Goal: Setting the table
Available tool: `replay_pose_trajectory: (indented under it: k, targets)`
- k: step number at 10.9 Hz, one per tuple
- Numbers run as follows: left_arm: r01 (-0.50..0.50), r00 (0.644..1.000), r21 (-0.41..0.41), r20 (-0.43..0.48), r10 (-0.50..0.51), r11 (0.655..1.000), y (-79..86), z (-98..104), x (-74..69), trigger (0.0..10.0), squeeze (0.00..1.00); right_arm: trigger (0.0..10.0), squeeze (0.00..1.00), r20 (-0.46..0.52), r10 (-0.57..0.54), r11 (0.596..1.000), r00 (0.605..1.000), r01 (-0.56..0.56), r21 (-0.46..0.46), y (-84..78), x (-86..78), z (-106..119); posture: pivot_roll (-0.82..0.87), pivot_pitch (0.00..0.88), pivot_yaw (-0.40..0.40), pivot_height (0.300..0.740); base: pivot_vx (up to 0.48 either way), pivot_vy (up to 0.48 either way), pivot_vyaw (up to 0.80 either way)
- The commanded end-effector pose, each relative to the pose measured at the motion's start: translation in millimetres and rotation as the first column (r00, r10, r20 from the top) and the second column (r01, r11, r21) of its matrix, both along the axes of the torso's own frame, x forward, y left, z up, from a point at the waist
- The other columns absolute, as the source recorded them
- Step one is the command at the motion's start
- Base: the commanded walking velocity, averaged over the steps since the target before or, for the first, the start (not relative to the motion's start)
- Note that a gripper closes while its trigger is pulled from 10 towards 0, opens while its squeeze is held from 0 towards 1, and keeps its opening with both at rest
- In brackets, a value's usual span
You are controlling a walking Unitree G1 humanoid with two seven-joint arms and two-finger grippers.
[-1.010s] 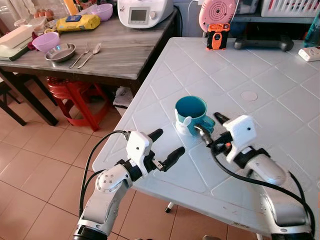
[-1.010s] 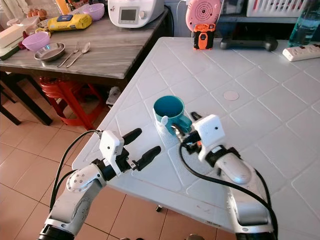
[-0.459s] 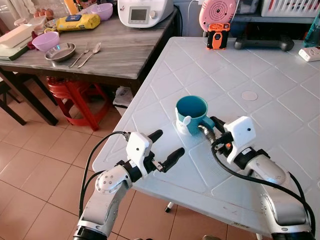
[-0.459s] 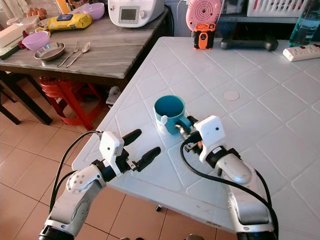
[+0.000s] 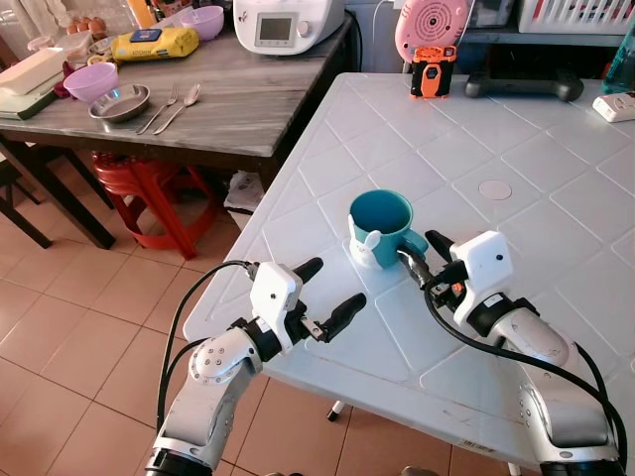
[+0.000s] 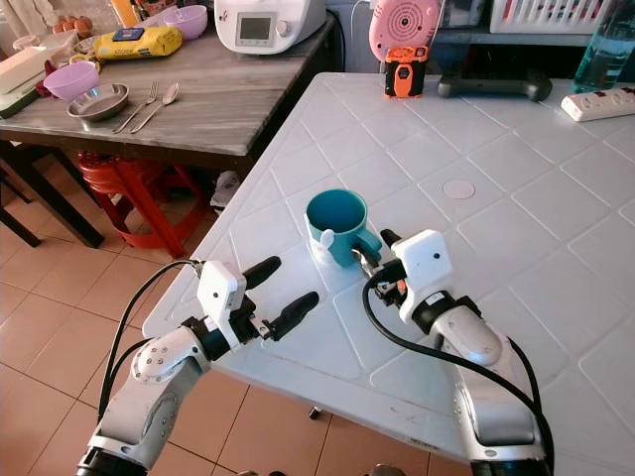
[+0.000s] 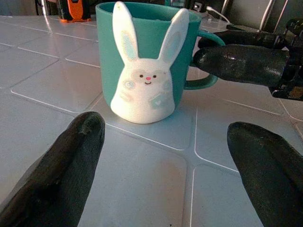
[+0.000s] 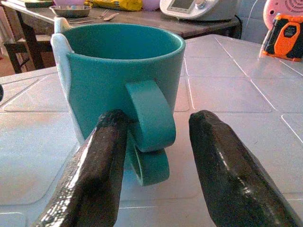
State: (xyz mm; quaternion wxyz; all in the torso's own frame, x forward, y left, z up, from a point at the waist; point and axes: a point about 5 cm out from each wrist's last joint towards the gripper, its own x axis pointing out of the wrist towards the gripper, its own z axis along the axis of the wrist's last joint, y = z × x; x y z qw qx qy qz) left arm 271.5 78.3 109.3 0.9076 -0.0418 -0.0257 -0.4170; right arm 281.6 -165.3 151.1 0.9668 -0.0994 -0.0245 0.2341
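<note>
The teal mug needs to go over to the wooden table, so my right gripper should next grip the mug by its handle.
A teal mug with a white rabbit on its side stands upright on the white table. My right gripper is open at the mug's handle, one finger on each side of it. In the right wrist view one finger lies close against the handle and the other finger stands apart from it. My left gripper is open over the table's near left edge, pointing at the rabbit side of the mug from a short way off, with nothing between its fingers.
A dark wooden table on the left holds a purple bowl, a steel dish, a fork and spoon and a white appliance. A red stool stands beneath it. An orange device and a power strip lie at the white table's far side.
My right gripper has shifted slightly to the right, and its fingers now flank the mug's handle. The mug and my left gripper have stayed where they were.
</note>
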Motion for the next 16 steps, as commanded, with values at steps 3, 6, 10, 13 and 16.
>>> replay_pose_trajectory:
  k: [3, 6, 10, 13, 16]
  targets:
    - [-0.014, 1.0, 0.026, -0.011, 0.015, 1.0, 5.7, -4.7, -1.3, 10.0, 0.0, 0.0, 0.0, 0.002, 0.036, 0.999, 0.999, -0.036, 0.01, 6.9, 3.0, -0.4, -0.18, 0.133, 0.134, 0.74, 0.0, 0.0, 0.0]
    - [-0.018, 1.0, 0.03, -0.013, 0.018, 0.999, 5.9, -5.6, -0.8, 10.0, 0.0, 0.0, 0.0, 0.006, 0.072, 0.997, 0.997, -0.072, -0.008, 9.4, 7.6, 1.6, -0.17, 0.134, 0.131, 0.74, 0.0, 0.0, 0.0]
    - [-0.023, 1.0, 0.034, -0.011, 0.024, 0.999, 6.3, -5.7, -0.3, 10.0, 0.0, 0.0, 0.0, 0.001, 0.082, 0.997, 0.997, -0.082, -0.004, 12.4, 8.0, -1.5, -0.17, 0.129, 0.133, 0.74, 0.0, 0.0, 0.0]
    - [-0.001, 1.0, -0.008, -0.015, 0.0, 1.0, 3.7, -1.6, -1.7, 10.0, 0.0, 0.0, 0.0, 0.03, -0.009, 0.999, 1.0, 0.008, 0.041, 8.3, 3.5, 0.5, -0.17, 0.122, 0.127, 0.74, 0.0, 0.0, 0.0]
    - [-0.074, 0.997, -0.012, -0.027, 0.073, 0.997, 9.5, -1.6, 5.8, 10.0, 0.0, 0.0, 0.0, 0.075, -0.142, 0.985, 0.987, 0.133, 0.11, 5.1, -1.7, 6.6, -0.18, 0.111, 0.123, 0.74, 0.0, 0.0, 0.0]
